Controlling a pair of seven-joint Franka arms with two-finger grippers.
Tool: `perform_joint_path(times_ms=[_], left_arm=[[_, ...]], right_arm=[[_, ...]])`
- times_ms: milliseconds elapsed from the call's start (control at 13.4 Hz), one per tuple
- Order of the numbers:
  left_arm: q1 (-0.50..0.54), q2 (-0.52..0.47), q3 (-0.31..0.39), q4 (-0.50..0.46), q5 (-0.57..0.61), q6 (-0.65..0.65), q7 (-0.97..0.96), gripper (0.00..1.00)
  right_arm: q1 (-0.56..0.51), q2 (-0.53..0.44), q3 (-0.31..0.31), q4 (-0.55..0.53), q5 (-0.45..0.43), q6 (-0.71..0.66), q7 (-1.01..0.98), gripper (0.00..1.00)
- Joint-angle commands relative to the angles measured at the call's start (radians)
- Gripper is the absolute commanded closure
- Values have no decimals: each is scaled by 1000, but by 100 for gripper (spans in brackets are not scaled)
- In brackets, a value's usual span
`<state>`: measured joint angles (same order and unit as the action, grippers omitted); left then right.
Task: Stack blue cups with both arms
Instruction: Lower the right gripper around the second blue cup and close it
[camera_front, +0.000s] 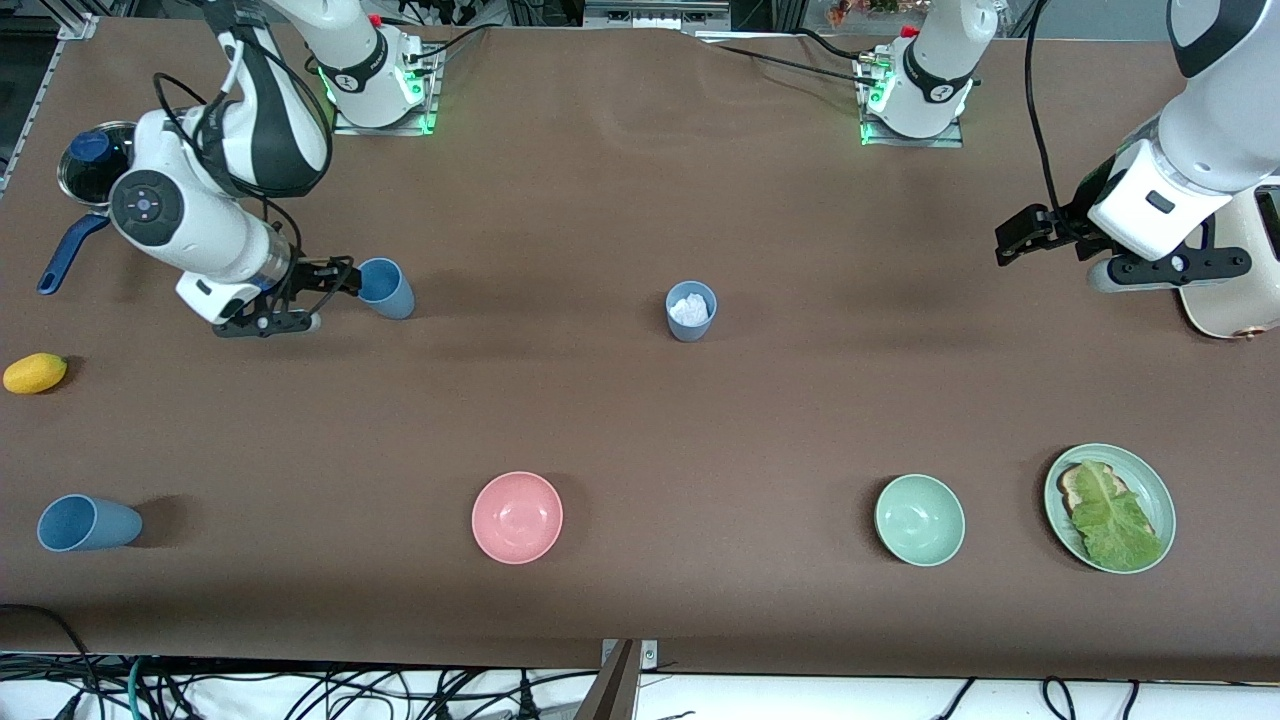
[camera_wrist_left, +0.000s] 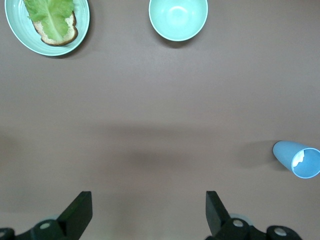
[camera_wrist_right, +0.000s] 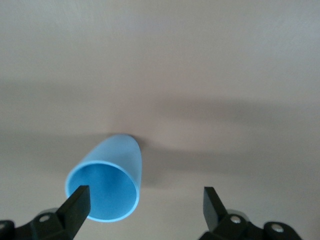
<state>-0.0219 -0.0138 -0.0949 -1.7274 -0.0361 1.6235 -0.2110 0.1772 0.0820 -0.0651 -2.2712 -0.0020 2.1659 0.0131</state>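
My right gripper grabs the sky blue cup by its rim (camera_front: 379, 263) next, to stack it into the cup with the white paper (camera_front: 691, 308).
A sky blue cup (camera_front: 385, 288) stands toward the right arm's end of the table. My right gripper (camera_front: 335, 290) is open, low beside it. In the right wrist view the cup (camera_wrist_right: 107, 182) sits just ahead of my right gripper (camera_wrist_right: 145, 192), off toward one finger, not gripped. A grey-blue cup (camera_front: 690, 310) with crumpled white paper inside stands mid-table; it also shows in the left wrist view (camera_wrist_left: 300, 159). A third blue cup (camera_front: 88, 522) stands near the front edge. My left gripper (camera_front: 1015, 240) is open and empty, raised over the left arm's end (camera_wrist_left: 147, 197).
A pink bowl (camera_front: 517, 517), a pale green bowl (camera_front: 919, 519) and a green plate (camera_front: 1160, 500) with toast and lettuce line the front. A yellow fruit (camera_front: 35, 373) and a blue-handled pot (camera_front: 90, 165) lie by the right arm. A cream appliance (camera_front: 1235, 290) stands under the left arm.
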Motion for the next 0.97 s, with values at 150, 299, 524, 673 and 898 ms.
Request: perform_joint_path(times_ms=[150,299,524,673,898], left_arm=[[8,-12,-16,11,24,-20,21,0],[5,-9,-17,17,27,-22,12,0],[7,-6,-16,17,35,-22,10,0],[8,-5,-16,19,35,-22,10,0],[10,-5,-14,17,35,-24,12,0]], right_arm=[[-4,-48,4,-137,4,89,-21,1],[-2,-38,4,-171,4,152,-22,7],[-2,-11,4,-171,4,186,-21,21],[-2,-7,5,-169,4,192,-9,36],[-2,-5,22,-168,48,192,-5,58]])
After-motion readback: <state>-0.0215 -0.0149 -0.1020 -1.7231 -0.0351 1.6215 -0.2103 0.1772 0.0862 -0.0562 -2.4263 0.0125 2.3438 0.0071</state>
